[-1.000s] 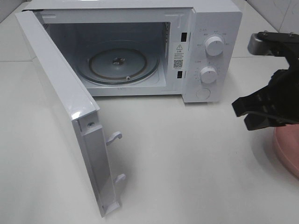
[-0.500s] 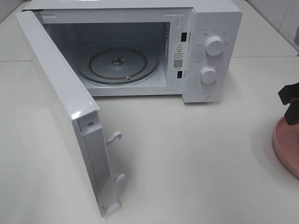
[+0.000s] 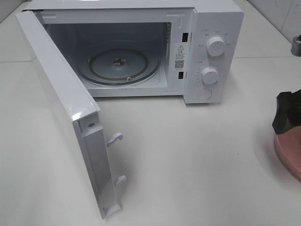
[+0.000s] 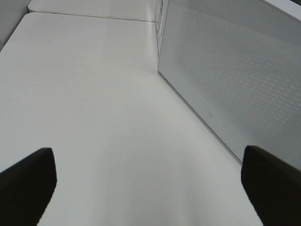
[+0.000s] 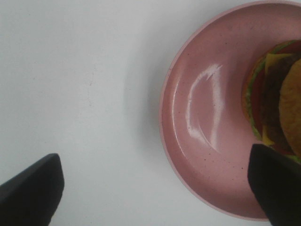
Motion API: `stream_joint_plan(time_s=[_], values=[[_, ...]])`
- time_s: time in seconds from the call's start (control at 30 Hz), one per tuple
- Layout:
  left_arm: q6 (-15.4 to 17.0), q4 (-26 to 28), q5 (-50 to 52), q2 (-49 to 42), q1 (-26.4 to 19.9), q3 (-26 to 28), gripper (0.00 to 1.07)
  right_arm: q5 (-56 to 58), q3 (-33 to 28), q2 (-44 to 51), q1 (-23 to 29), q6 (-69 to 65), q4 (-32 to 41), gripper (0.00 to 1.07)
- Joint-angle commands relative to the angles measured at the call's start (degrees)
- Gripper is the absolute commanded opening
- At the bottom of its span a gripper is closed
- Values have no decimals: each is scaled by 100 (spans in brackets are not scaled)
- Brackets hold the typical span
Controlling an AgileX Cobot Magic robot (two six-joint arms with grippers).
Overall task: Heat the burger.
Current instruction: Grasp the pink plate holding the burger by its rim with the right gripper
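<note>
The robot's right gripper needs to get the burger into the microwave for heating, so it should next grab the pink plate (image 3: 290, 150) by the plate's rim.
The burger (image 5: 277, 110) lies on a round pink plate (image 5: 202, 122); in the right wrist view only its near edge shows, with bun, dark patty, yellow cheese and green lettuce. My right gripper (image 5: 155, 188) hovers over the plate's rim with its jaws wide open, one finger over the table and the other above the plate beside the burger, holding nothing. In the high view that gripper (image 3: 286, 117) is a dark shape at the right edge above the plate (image 3: 290, 150), and the burger is out of frame. My left gripper (image 4: 150, 188) is open and empty over bare table.
The white microwave (image 3: 211, 28) stands at the back, its door (image 3: 56, 94) swung wide open toward the front left. The glass turntable (image 3: 120, 63) inside carries nothing. In the left wrist view the perforated door panel (image 4: 235, 75) lies close by.
My right gripper has moved right and down to the pink plate at the frame's edge, and its jaws have stayed open. The left gripper and the microwave have not moved.
</note>
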State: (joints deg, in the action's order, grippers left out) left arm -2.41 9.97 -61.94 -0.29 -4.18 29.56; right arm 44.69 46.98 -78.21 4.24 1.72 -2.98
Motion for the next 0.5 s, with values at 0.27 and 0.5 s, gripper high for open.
stream_joint_plan(time_s=[0.27,0.5], values=[[11,11,86,-86,-11,0,100,-447,29,-1169,-29,23,155,88],[11,11,86,-86,-11,0,100,-739,29,-1776,-29,23,155,82]])
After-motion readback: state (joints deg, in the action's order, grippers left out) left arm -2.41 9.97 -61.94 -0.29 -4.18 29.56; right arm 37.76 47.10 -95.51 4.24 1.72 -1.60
